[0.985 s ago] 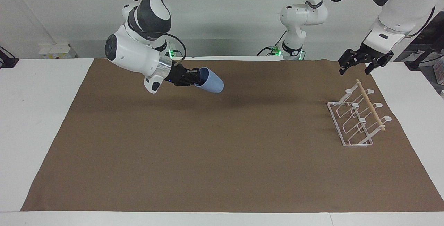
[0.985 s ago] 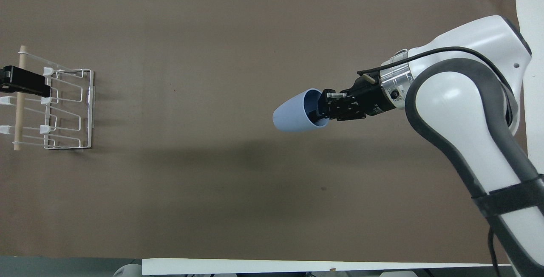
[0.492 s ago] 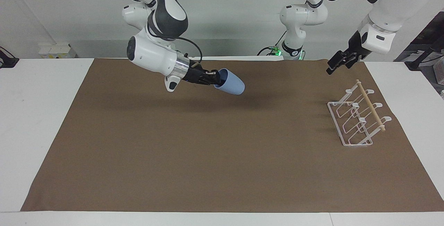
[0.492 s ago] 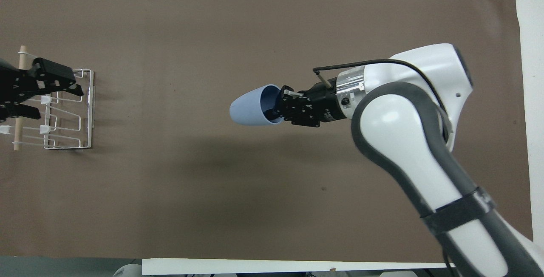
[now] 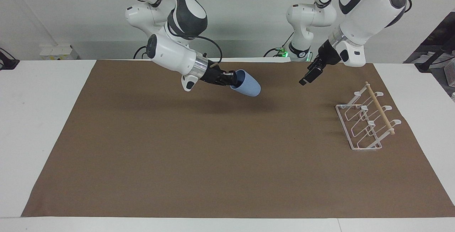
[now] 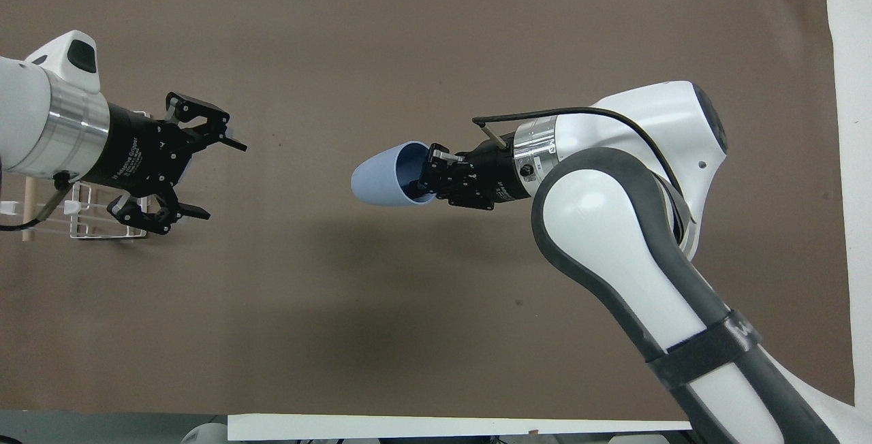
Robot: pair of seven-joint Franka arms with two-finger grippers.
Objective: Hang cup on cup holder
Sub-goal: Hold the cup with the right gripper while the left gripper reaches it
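Observation:
The cup should next be grabbed by its free base end with my left gripper, because the fingers of my right gripper already crowd the cup's rim.
The light blue cup lies tilted on its side in the air over the brown mat, its bottom toward the left arm's end; it also shows in the overhead view. My right gripper is shut on the cup's rim, one finger inside the cup. My left gripper is open and empty in the air over the mat, between the cup and the cup holder, its fingers spread wide in the overhead view. The white wire cup holder stands at the left arm's end; the left arm hides most of it in the overhead view.
A brown mat covers most of the white table. A small white box sits at the table's edge near the right arm's base.
My right gripper has carried the cup toward the left arm's end. My left arm has swung from over the cup holder toward the cup, gripper pointing at it.

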